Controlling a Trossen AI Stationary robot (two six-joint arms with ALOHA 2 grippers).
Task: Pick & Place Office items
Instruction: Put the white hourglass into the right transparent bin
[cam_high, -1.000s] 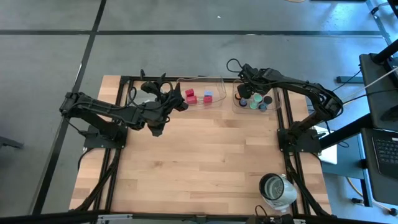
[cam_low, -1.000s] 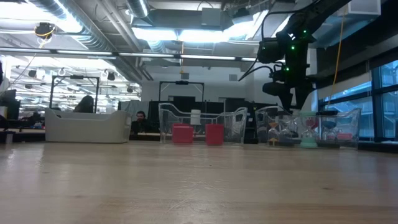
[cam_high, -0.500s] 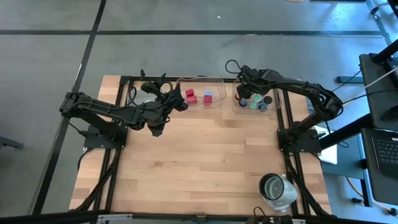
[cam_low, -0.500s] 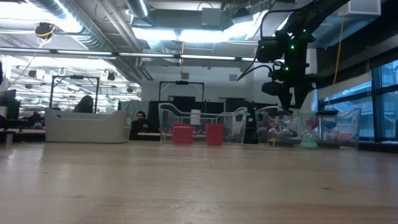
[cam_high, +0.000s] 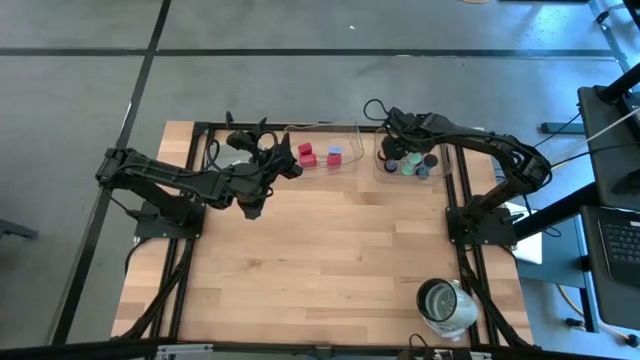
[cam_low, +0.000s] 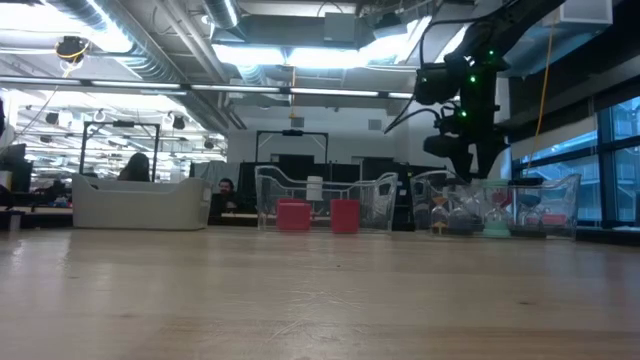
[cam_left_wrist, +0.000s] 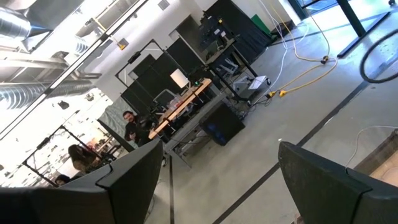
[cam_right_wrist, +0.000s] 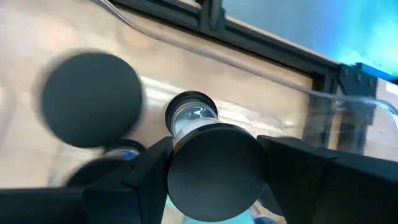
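The piece's black lower end stands inside the clear tray in the right wrist view, so it is now time for my right gripper to release the piece.
Two clear trays stand at the table's far edge. The left tray (cam_high: 345, 130) holds red blocks (cam_high: 307, 153) and a pale-blue cube (cam_high: 335, 151). The right tray (cam_high: 447, 165) holds black round caps (cam_high: 430, 160) and a green disc (cam_high: 410, 168). My right gripper (cam_high: 392, 150) hangs over the right tray, shut on a black-capped piece (cam_right_wrist: 214, 165). My left gripper (cam_high: 285, 162) is raised beside the left tray, open and with nothing in it (cam_left_wrist: 214, 180), pointing level out past the far edge. My right gripper pinches the piece's black round cap (cam_right_wrist: 214, 186) between its two fingers, one on each side of its rim. The fingers slant down from above. A clear glass middle (cam_right_wrist: 189, 118) reaches past the cap toward the tray. I cannot tell whether its far end rests in the tray.
A silvery-white round container (cam_high: 445, 305) stands near the table's front right corner. A pale tub (cam_low: 140, 205) shows at the far left in the low view. The wooden tabletop (cam_high: 330, 260) between the arms and the near edge is bare.
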